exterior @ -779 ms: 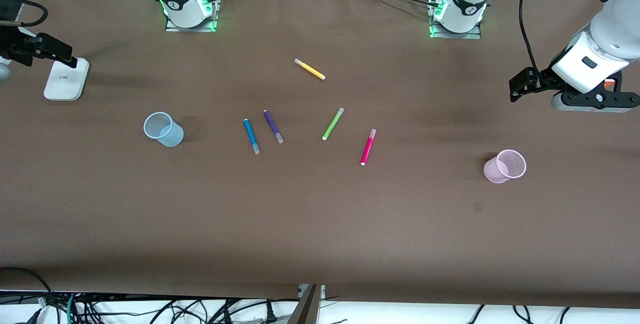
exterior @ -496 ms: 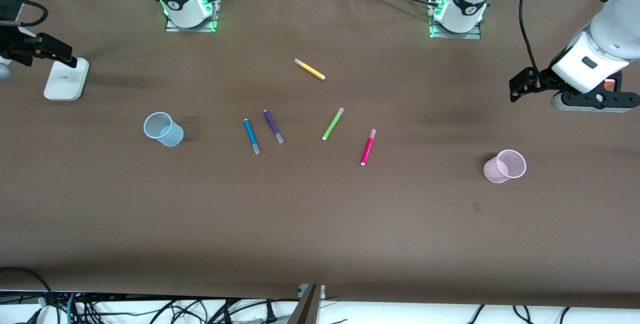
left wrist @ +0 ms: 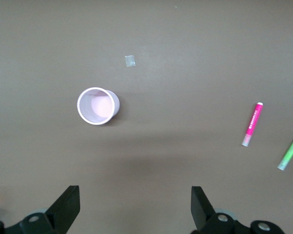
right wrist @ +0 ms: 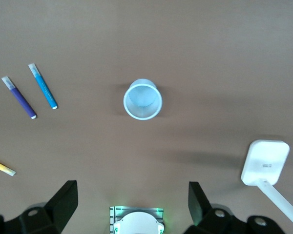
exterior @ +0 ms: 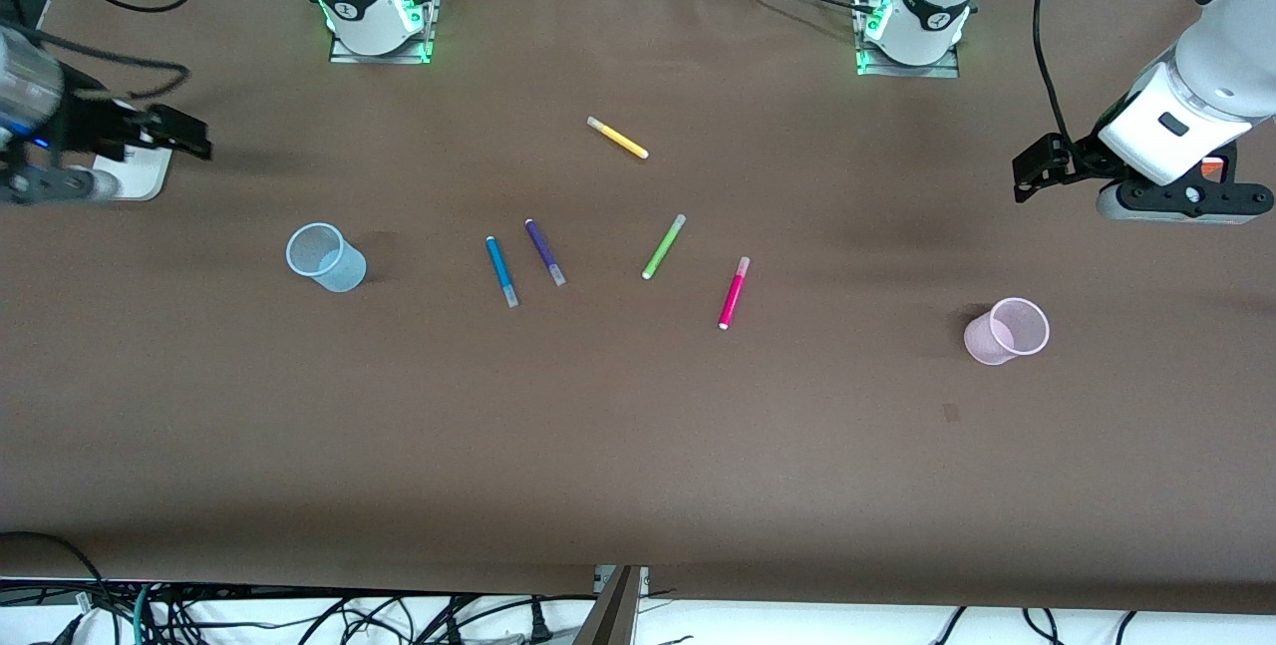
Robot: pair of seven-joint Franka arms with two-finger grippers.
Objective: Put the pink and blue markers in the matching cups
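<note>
My right gripper takes hold of the blue marker by its pale end with the cap (exterior: 510,297) next, to place it in the blue cup (exterior: 326,257).
The blue marker (exterior: 501,270) and the pink marker (exterior: 734,292) lie flat mid-table. The pale blue cup (exterior: 326,257) stands upright toward the right arm's end, the pale pink cup (exterior: 1007,331) upright toward the left arm's end. My left gripper (exterior: 1037,171) is open and empty over bare table at its end; its wrist view (left wrist: 135,195) shows the pink cup (left wrist: 97,106) and pink marker (left wrist: 252,124). My right gripper (exterior: 177,134) is open and empty over the white device; its wrist view (right wrist: 132,192) shows the blue cup (right wrist: 143,99) and blue marker (right wrist: 43,86).
A purple pen (exterior: 545,251) lies beside the blue marker. A lime-green pen (exterior: 664,246) lies beside the pink marker. A yellow pen (exterior: 617,138) lies farther from the camera. A white device (exterior: 140,174) sits at the right arm's end.
My right gripper has swung in over the white device, toward the table's middle. The left gripper has barely shifted. Markers and cups have not moved.
</note>
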